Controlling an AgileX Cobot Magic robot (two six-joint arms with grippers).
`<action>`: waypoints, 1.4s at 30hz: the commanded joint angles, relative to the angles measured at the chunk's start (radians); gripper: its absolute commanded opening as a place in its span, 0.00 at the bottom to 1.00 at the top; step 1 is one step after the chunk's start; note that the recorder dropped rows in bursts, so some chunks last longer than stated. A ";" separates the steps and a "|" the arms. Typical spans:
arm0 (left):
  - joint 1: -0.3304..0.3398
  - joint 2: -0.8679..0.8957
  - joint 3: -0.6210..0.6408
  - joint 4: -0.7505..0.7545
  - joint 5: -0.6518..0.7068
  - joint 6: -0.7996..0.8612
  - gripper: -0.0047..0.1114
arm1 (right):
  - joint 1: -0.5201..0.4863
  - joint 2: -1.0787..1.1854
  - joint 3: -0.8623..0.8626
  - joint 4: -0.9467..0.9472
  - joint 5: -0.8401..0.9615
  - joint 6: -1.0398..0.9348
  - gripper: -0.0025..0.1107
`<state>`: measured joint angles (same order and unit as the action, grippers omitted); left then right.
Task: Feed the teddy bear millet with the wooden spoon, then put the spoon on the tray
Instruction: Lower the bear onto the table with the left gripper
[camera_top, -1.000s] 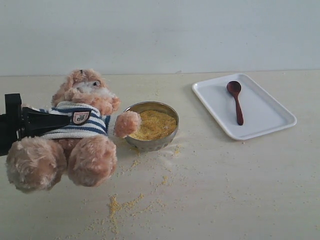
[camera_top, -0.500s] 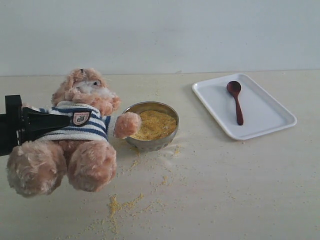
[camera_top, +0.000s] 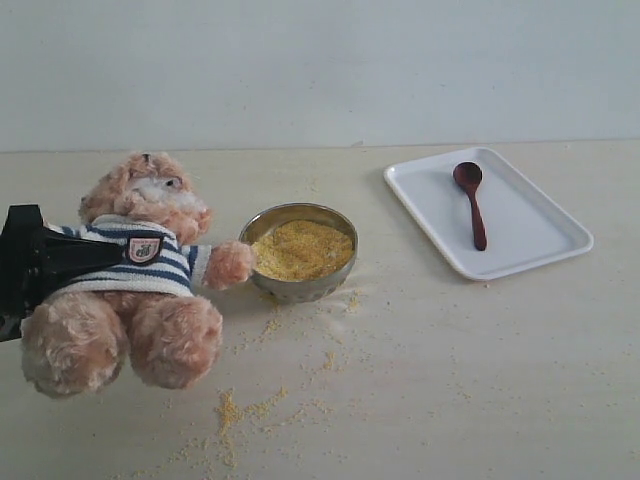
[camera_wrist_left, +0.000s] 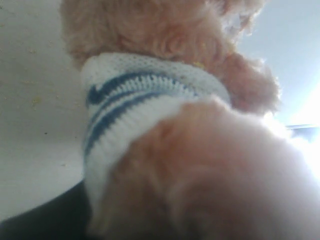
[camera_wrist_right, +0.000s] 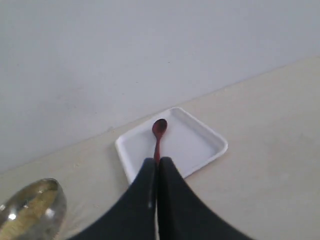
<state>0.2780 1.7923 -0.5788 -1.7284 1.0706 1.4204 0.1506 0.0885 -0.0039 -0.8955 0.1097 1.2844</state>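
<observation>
In the exterior view the teddy bear's feet (camera_top: 172, 342) hang above the table, so my left gripper keeps hold of the teddy bear for now and should lower it about 5 cm first, before letting go.
The teddy bear (camera_top: 140, 270) hangs above the left of the table, and my left gripper (camera_top: 90, 255) is shut on its striped torso. Its paw reaches toward the metal bowl (camera_top: 300, 285) of millet (camera_top: 300, 248). In the left wrist view the teddy bear (camera_wrist_left: 165, 100) fills the frame and hides most of the jaws. The wooden spoon (camera_top: 472, 200) lies on the white tray (camera_top: 520, 235) at the right. My right gripper (camera_wrist_right: 158, 162) is shut and empty, well above the table, with the wooden spoon (camera_wrist_right: 158, 132) and tray (camera_wrist_right: 200, 145) beyond it. It is out of the exterior view.
Loose millet grains (camera_top: 235, 410) are scattered on the table in front of the bowl and the bear. A pale wall runs behind the table. The bowl (camera_wrist_right: 55, 200) shows at the edge of the right wrist view.
The bear has shifted left and slightly down in my left gripper, and its paw is still at the bowl's rim. The spoon and tray have not moved.
</observation>
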 joint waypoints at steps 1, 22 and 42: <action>0.000 -0.001 -0.004 -0.016 0.018 0.027 0.08 | -0.002 -0.009 0.004 0.624 0.092 -0.003 0.02; 0.000 -0.001 -0.004 -0.016 -0.105 0.235 0.08 | -0.002 -0.088 0.004 0.748 0.164 -0.003 0.02; 0.000 -0.001 -0.004 0.015 -0.235 0.236 0.08 | -0.002 -0.088 0.004 0.748 0.164 -0.003 0.02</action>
<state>0.2780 1.7923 -0.5788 -1.7194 0.8252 1.6504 0.1506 0.0062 0.0005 -0.1446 0.2780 1.2866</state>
